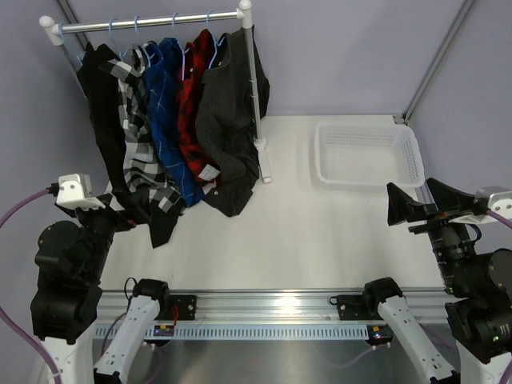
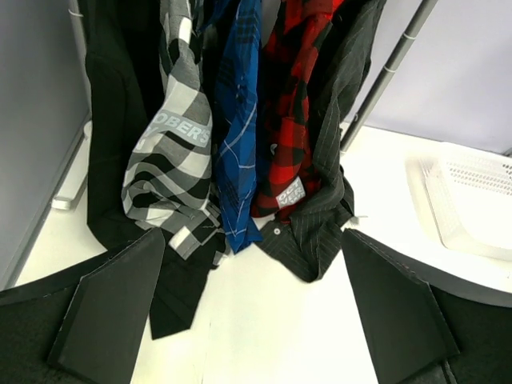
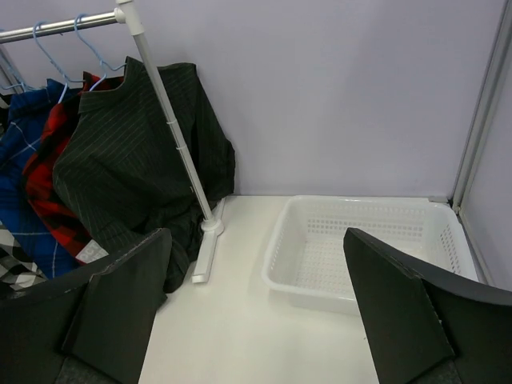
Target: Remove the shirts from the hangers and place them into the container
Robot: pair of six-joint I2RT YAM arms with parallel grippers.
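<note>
The robot's left gripper should next grab the charcoal shirt's hanger by its near-side arm (image 1: 214, 58), so the hanger's hook and neck stay free to unhook and hand over.
Several shirts hang side by side on light-blue wire hangers (image 1: 174, 32): plain black (image 1: 100, 104), black-white check (image 1: 136, 120), blue (image 1: 166, 112), red-black plaid (image 1: 194, 96) and charcoal grey (image 1: 228, 120). Their tails rest on the table. The white mesh container (image 1: 368, 154) stands at the back right with nothing in it. My left gripper (image 1: 108, 212) is open near the table's left edge, facing the shirt tails (image 2: 240, 200), and holds nothing. At the right edge my right gripper (image 1: 416, 206) is open too, pointing at the container (image 3: 360, 240) and the charcoal shirt (image 3: 128, 176).
The white-and-metal clothes rail (image 1: 152, 22) spans the back left. Its right post (image 1: 254, 88) ends in a foot (image 3: 205, 254) on the table beside the container. Grey walls close the back and sides, with a frame post (image 1: 436, 60) at the right corner.
</note>
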